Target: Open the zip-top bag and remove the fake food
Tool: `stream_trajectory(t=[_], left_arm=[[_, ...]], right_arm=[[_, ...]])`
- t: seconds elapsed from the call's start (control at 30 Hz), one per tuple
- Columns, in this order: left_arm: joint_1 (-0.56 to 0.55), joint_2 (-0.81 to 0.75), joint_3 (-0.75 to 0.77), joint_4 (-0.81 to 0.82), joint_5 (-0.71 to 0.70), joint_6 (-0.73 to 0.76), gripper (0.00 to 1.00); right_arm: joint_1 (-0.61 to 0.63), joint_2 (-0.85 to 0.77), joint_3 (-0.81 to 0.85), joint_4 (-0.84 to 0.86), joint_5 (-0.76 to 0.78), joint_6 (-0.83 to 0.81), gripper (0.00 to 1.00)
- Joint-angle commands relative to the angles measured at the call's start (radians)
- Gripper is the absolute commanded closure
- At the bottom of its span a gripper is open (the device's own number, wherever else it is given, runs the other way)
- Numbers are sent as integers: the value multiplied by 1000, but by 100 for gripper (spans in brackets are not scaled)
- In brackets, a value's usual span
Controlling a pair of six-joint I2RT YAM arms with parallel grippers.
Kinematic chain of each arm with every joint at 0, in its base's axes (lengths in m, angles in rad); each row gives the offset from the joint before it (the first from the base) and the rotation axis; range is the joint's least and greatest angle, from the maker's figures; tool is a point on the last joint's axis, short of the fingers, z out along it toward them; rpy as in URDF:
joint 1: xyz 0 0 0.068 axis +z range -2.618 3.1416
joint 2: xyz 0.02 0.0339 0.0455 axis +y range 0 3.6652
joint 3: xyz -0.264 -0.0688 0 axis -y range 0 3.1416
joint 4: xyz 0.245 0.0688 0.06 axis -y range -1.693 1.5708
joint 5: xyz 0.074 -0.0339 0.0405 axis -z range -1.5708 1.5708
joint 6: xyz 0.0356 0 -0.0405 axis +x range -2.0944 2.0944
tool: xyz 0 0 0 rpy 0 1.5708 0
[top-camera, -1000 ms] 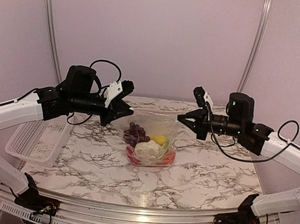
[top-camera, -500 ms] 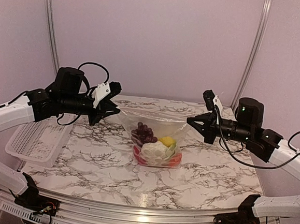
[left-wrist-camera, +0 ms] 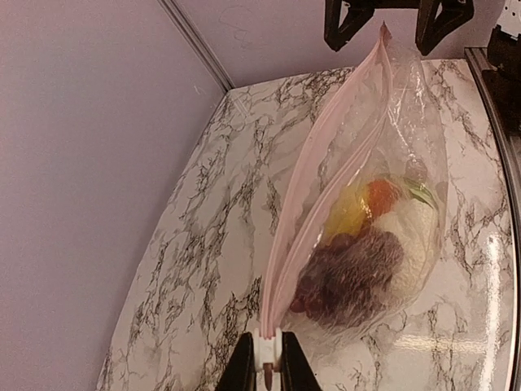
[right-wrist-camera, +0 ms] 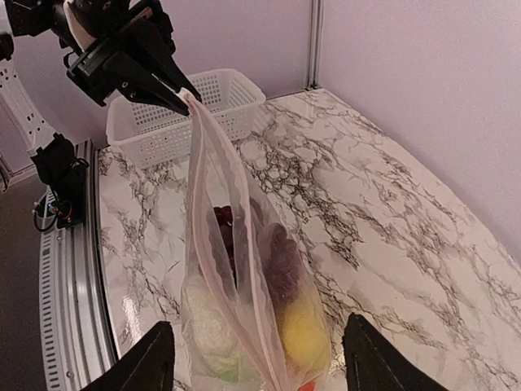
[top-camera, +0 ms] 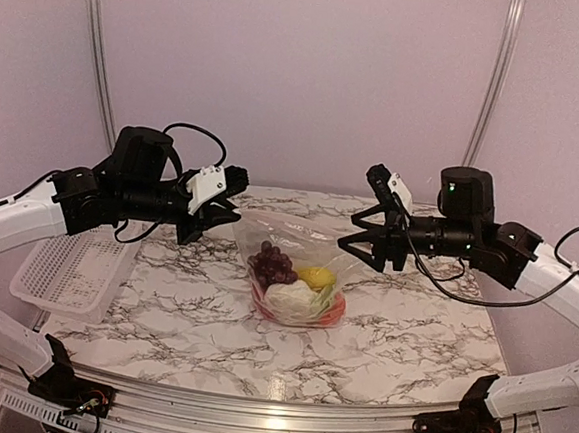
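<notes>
Next, my right gripper grabs the zip-top bag (top-camera: 292,247) by one parted pink zip strip, away from the slider, to hold the bag open to remove food.
The clear zip-top bag (top-camera: 292,247) hangs by its left top corner from my left gripper (top-camera: 236,212), with its bottom down at the marble table. In the left wrist view the left gripper (left-wrist-camera: 267,336) is shut on the white zip slider (left-wrist-camera: 269,352), and the two pink zip strips (left-wrist-camera: 326,163) stand parted. The fake food is inside: purple grapes (top-camera: 271,265), white cauliflower (top-camera: 288,299), a yellow piece (top-camera: 315,276) and a red piece (top-camera: 335,310). My right gripper (top-camera: 350,232) is open at the bag's right end. Its fingers (right-wrist-camera: 151,358) straddle the bag (right-wrist-camera: 236,309) without touching it.
A white lattice basket (top-camera: 70,269) sits at the table's left edge, also seen behind the left gripper (right-wrist-camera: 138,65) as the basket (right-wrist-camera: 203,106). The marble table (top-camera: 411,326) ends at a metal rail in front. Purple walls close off the back and sides.
My right gripper has opened and let go of the bag's right end. The bag's top has gone slack and now hangs from the left gripper alone. The left gripper stays shut on the slider.
</notes>
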Motion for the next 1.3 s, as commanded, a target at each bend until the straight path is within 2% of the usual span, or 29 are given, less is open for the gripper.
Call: stream_trajectory(t=[0.0,0.13,0.4,0.53,0.83,1.0,1.27], left_arm=[[-30,-1,24,-19,-70,83,100],[-51,-4,42,-19,-83,113,100],[-98,23,77,-37,-93,146,100],[-114,22,71,-27,-102,140,100],[-123,20,64,-19,-109,143,100],[-124,25,64,-14,-105,144,100],[-124,40,70,5,-104,115,99]], right_arm=[[19,19,163,-151,15,-14,30],[22,54,278,-238,35,-11,29],[64,258,520,-450,39,-31,54],[77,302,551,-489,35,-41,61],[115,359,566,-521,53,-48,65],[117,389,588,-520,107,-47,76],[118,423,599,-521,104,-39,80]])
